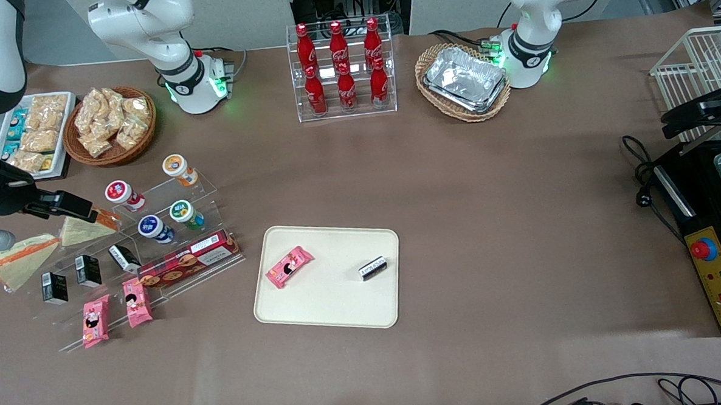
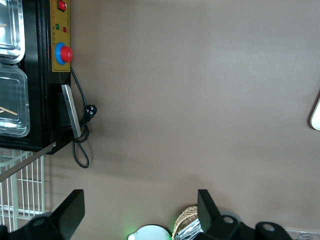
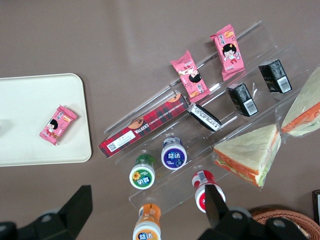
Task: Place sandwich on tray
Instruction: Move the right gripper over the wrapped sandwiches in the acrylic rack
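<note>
My right gripper takes hold of the sandwich by its orange-banded cut edge (image 1: 24,252) next. Then I place the sandwich on the cream tray (image 1: 340,304).
The sandwich (image 1: 11,261) is a clear-wrapped pale wedge with an orange band and a greenish edge. It lies at the working arm's end, on the clear shelf's back tier, and shows in the right wrist view (image 3: 306,107). A similar wedge (image 1: 86,229) lies beside it on the shelf. My right gripper (image 1: 62,205) hovers open and empty above the shelf's small bottles (image 3: 145,212), apart from both wedges. The cream tray (image 1: 340,304) lies mid-table, nearer the front camera, and holds a pink snack packet (image 1: 289,266) and a small black box (image 1: 373,267). It also shows in the right wrist view (image 3: 30,107).
The clear stepped shelf (image 1: 214,187) holds small bottles, black boxes, pink packets and a red plaid box (image 1: 188,259). A snack basket (image 1: 110,123), a white snack tray (image 1: 64,142), a cola rack (image 1: 342,69), a foil-tray basket (image 1: 463,82) and a black machine (image 1: 712,242) stand around.
</note>
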Controlling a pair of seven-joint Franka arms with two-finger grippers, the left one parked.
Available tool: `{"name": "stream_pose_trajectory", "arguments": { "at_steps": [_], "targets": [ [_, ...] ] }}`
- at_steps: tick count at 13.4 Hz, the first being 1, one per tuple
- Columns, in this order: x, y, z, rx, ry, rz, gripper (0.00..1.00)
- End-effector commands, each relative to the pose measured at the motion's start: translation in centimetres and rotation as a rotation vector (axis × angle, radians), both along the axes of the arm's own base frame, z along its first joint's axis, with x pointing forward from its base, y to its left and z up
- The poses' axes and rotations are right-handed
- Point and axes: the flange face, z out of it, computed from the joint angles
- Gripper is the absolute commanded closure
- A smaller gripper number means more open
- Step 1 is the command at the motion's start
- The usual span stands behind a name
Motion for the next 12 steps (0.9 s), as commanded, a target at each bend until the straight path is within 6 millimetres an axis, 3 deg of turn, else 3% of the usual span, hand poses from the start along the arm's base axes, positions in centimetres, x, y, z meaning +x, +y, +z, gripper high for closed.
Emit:
{"name": "stream_pose_trajectory", "arguments": {
  "at_steps": [1,4,8,12],
  "targets": [
    [0.2,-0.1,0.3,0.008,-0.012,-0.013,0.00],
    [0.2,-0.8,0.3,0.010,-0.013,-0.027,0.00],
    [0.0,-4.2,0.2,0.002,-0.013,-0.083,0.00],
    [0.1,-8.8,-0.2,-0.029,-0.045,-0.063,0.00]
  ]
}}
